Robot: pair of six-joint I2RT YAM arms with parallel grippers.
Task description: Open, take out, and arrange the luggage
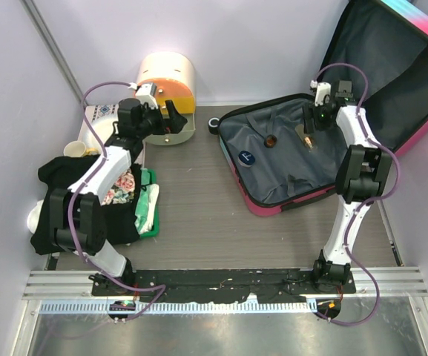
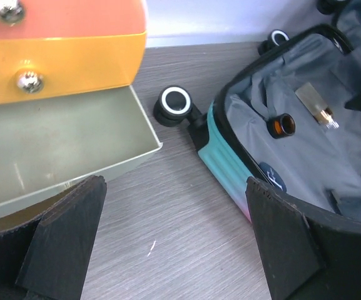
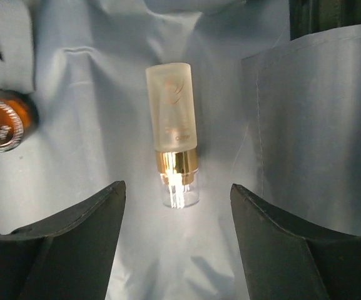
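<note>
My right gripper has grey lining showing between the frosted bottle point(image 1: 308, 139) and each spread finger, so the bottle would stay in the luggage if I lifted the gripper now.
The luggage point(image 1: 262, 210) lies open at the right of the table, its pink-edged lid leaning on the right wall. A frosted bottle point(image 1: 308, 139) with a gold collar, an amber jar point(image 1: 271, 140) and a dark blue round item point(image 1: 247, 157) lie on its grey lining. My right gripper point(image 1: 308, 127) hangs open just over the bottle point(image 3: 171, 112), whose clear cap sits between the fingertips of that gripper point(image 3: 177, 187) without touching them. My left gripper point(image 1: 163, 119) is open and empty above bare table point(image 2: 175, 181), between the drawer and the luggage's turquoise wall point(image 2: 221, 159).
The round cream-and-orange drawer box point(image 1: 168, 78) stands at the back left with its bottom drawer point(image 2: 55, 156) pulled out. A green tray point(image 1: 148, 211), black clothing point(image 1: 73, 174) and floral cloth point(image 1: 121, 189) lie at the left. A black luggage wheel point(image 2: 175, 103) sticks out near the drawer.
</note>
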